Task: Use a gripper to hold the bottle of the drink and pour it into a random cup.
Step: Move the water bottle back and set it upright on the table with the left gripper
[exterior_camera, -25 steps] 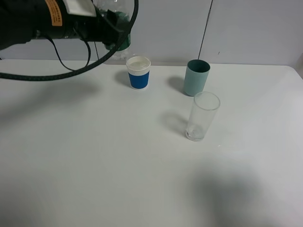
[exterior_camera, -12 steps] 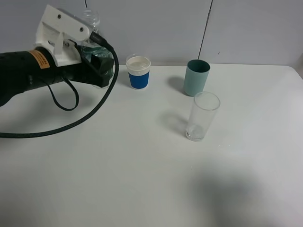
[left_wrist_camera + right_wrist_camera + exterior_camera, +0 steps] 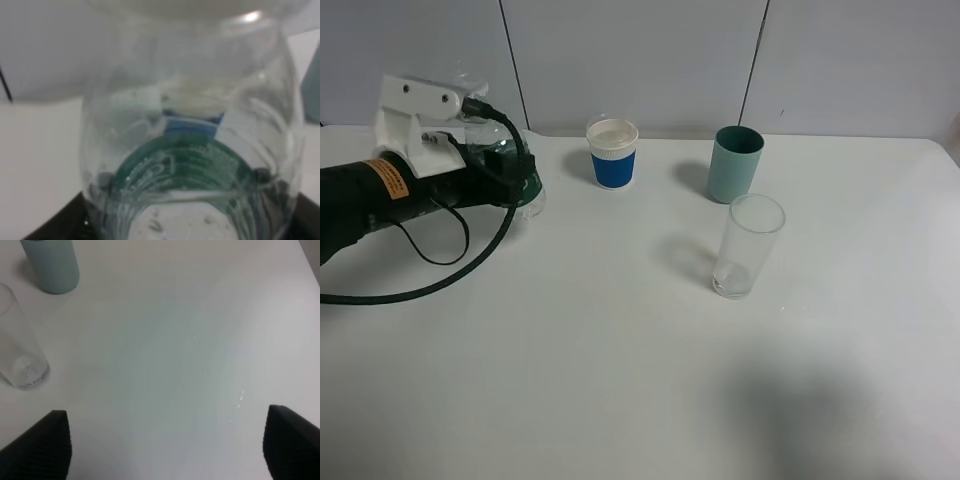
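The bottle is tilted and its lower edge hangs above the table, so my left gripper now lowers the bottle flat before releasing it.
My left gripper (image 3: 513,172) is shut on the bottle (image 3: 510,165), a clear plastic one with a dark green label, at the left of the table. The bottle is held roughly upright, its base still above the table surface. In the left wrist view the bottle (image 3: 190,150) fills the picture between the jaws of the left gripper (image 3: 185,222). The cup (image 3: 612,153), white with a blue band, stands at the back of the table, apart from the bottle and to its right. I cannot make out the drink. My right gripper (image 3: 165,450) is open over bare table.
A teal cup (image 3: 734,163) stands at the back right and a tall clear glass (image 3: 748,246) in front of it; both show in the right wrist view as teal cup (image 3: 51,265) and glass (image 3: 20,350). A black cable (image 3: 430,290) loops from the left arm over the table.
The left gripper has come down and to the left with the bottle, away from the cup, from high near the cup's rim to lower down, still above the table. The cups and the glass have not moved.
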Controlling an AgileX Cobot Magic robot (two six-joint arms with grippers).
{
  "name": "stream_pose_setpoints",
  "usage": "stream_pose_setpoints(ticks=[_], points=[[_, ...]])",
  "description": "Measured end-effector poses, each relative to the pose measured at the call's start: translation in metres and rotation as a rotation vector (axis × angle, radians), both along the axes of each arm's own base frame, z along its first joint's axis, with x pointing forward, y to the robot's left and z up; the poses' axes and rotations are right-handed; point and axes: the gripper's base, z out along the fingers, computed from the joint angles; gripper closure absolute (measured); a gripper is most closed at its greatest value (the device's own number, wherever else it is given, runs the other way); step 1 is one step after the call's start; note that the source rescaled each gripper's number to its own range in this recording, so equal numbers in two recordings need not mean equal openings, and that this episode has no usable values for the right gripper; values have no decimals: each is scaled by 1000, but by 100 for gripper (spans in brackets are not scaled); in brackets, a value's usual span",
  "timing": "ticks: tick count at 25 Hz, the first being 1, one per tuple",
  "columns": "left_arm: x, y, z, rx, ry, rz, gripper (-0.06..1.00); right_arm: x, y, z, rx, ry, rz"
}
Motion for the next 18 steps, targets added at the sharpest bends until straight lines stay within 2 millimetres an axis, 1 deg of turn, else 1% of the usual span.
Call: stream_pose_setpoints(ticks=[4,8,12,18], points=[[7,3,-22,0,30,6,94,0,0,0,0,0,0],[10,2,-42,58,19,-26,94,0,0,0,0,0,0],[11,1,-53,123,-13,-59,94,0,0,0,0,0,0],[10,0,-66,153,7,-80,94,0,0,0,0,0,0]])
